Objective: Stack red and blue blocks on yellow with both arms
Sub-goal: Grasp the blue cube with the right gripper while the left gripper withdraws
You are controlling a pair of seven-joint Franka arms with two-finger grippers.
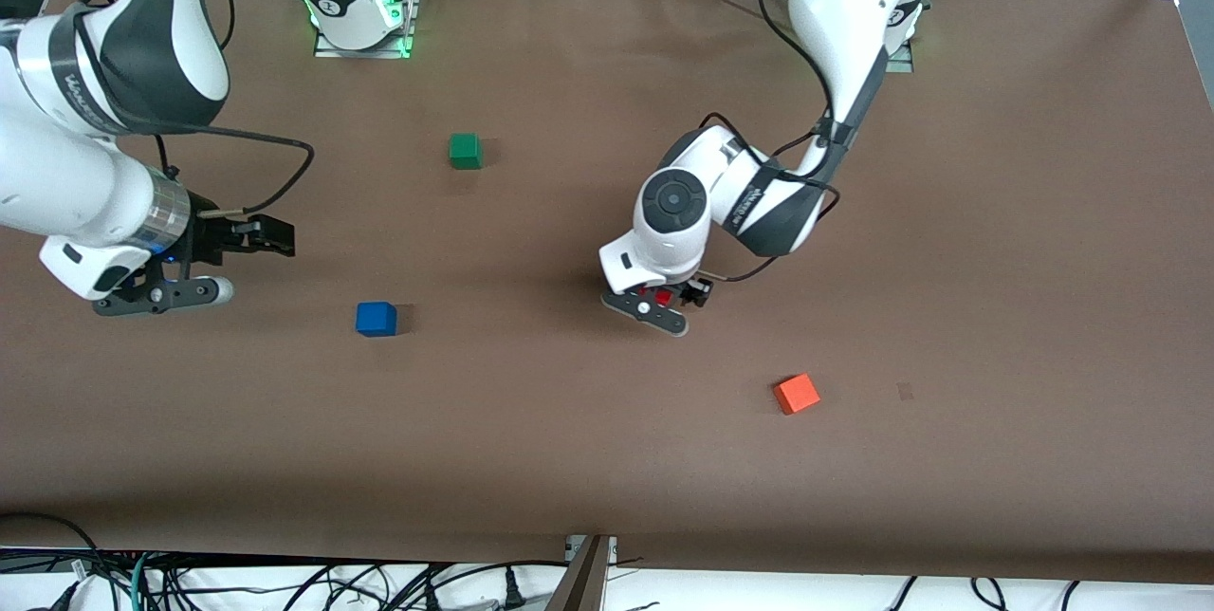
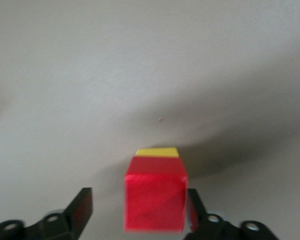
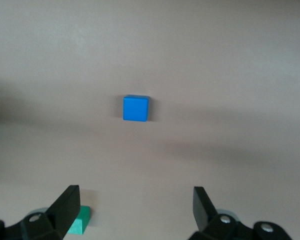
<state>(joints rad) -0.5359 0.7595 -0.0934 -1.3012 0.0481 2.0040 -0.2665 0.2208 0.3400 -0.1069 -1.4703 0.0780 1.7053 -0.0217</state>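
The blue block's bottom should stay free to rest on the red block. My right gripper should next grab the blue block by its opposite sides.
The red block [image 2: 155, 200] sits on the yellow cube [image 2: 157, 152], of which only a thin strip shows in the left wrist view. My left gripper [image 2: 138, 200] is open around the red block: one finger stands clear of it and the other is close against it. In the front view the left gripper [image 1: 675, 294] is at mid-table, a bit of the red block [image 1: 661, 294] shows under it, and the yellow cube is hidden. The blue block [image 1: 377, 318] lies alone toward the right arm's end. My right gripper [image 1: 273, 238] hovers open and empty beside it. The right wrist view shows the blue block [image 3: 136, 108] ahead of the right gripper [image 3: 135, 197].
A green cube [image 1: 465, 151] lies farther from the front camera than the blue block; it also shows in the right wrist view [image 3: 81, 220], partly covered by a finger. An orange cube [image 1: 797, 393] lies nearer the front camera, toward the left arm's end.
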